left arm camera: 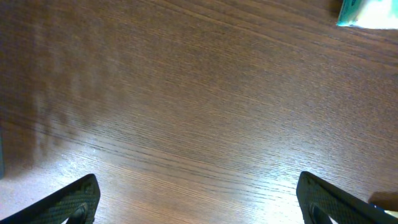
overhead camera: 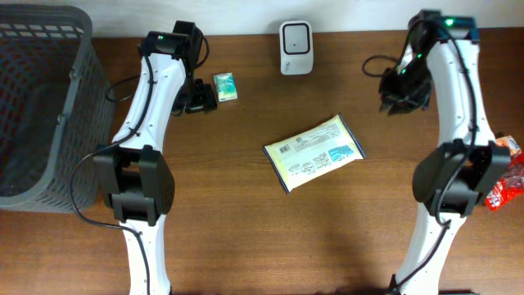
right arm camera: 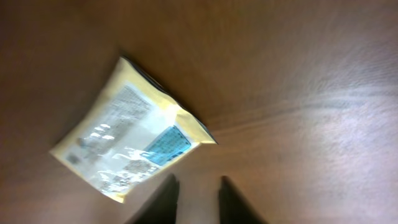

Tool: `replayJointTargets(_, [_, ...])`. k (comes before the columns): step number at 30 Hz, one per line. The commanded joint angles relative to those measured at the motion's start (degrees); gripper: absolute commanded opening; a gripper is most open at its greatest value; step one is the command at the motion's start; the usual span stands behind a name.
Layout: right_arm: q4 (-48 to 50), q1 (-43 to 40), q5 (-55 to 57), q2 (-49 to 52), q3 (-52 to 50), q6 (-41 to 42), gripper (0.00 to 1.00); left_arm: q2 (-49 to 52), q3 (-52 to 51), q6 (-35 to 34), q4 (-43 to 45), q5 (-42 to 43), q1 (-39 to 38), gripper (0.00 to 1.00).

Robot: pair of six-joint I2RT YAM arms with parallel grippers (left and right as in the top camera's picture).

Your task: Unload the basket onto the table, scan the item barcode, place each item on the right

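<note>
The barcode has to stay uncovered to scan, so the left gripper should next grab the packet by the edge of its end near the barcode (overhead camera: 277, 170).
The item, a flat yellow packet (overhead camera: 313, 152) with a blue label, lies face down at the table's middle, a barcode showing near its left end. In the right wrist view the packet (right arm camera: 124, 140) lies up and left of my right gripper (right arm camera: 198, 194). Its two dark fingers stand a little apart, with only bare wood between them. Seen from above, my right gripper (overhead camera: 399, 97) hovers right of the packet, apart from it. A white scanner (overhead camera: 295, 47) stands at the back edge. My left gripper (left arm camera: 199, 202) is wide open over bare wood, at the back left (overhead camera: 199, 97).
A dark grey basket (overhead camera: 41, 106) fills the left side. A small green and white box (overhead camera: 225, 86) lies beside my left gripper, its corner (left arm camera: 367, 12) visible in the left wrist view. Red snack packs (overhead camera: 508, 184) sit at the right edge.
</note>
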Motion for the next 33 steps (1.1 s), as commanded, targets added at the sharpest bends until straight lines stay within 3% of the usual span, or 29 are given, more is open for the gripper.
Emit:
replayJointTargets(1, [0.3,0.3,1.9,-1.9,2.8,-0.9,0.99,-0.4,-0.2,-0.5,0.0,0.4,0.2,0.99])
replayJointTargets(11, [1.8,0.3,2.1,-1.8,2.7,-0.8,0.99,-0.4,-0.2,-0.5,0.3,0.6,0.2,0.99])
replayJointTargets(14, [1.8,0.3,2.1,-1.8,2.7,-0.8,0.98,-0.4,-0.2,-0.5,2.2,5.1,0.1,0.99])
replayJointTargets(17, [1.8,0.3,2.1,-1.8,2.7,-0.8,0.98,-0.4,-0.2,-0.1,0.5,14.9,0.1,0.99])
replayJointTargets(19, [1.8,0.3,2.1,-1.8,2.7,-0.8,0.98,-0.2,-0.2,8.5,-0.3,27.5,-1.0,0.98])
replayJointTargets(24, [1.8,0.3,2.1,-1.8,2.7,-0.8,0.98,-0.1,-4.6,18.6,-3.1,33.7,-7.0,0.99])
replayJointTargets(28, [1.8,0.3,2.1,-1.8,2.7,-0.8,0.98,-0.1,-13.3,19.6,3.1,33.7,-13.8,0.99])
replayJointTargets(30, [1.8,0.3,2.1,-1.8,2.7,-0.8,0.98,-0.1,-17.4,21.7,8.5,35.6,-16.1,0.93])
replayJointTargets(33, [1.8,0.3,2.1,-1.8,2.7,-0.8,0.99,0.0,-22.9,21.6,16.0,39.8,-16.9,0.99])
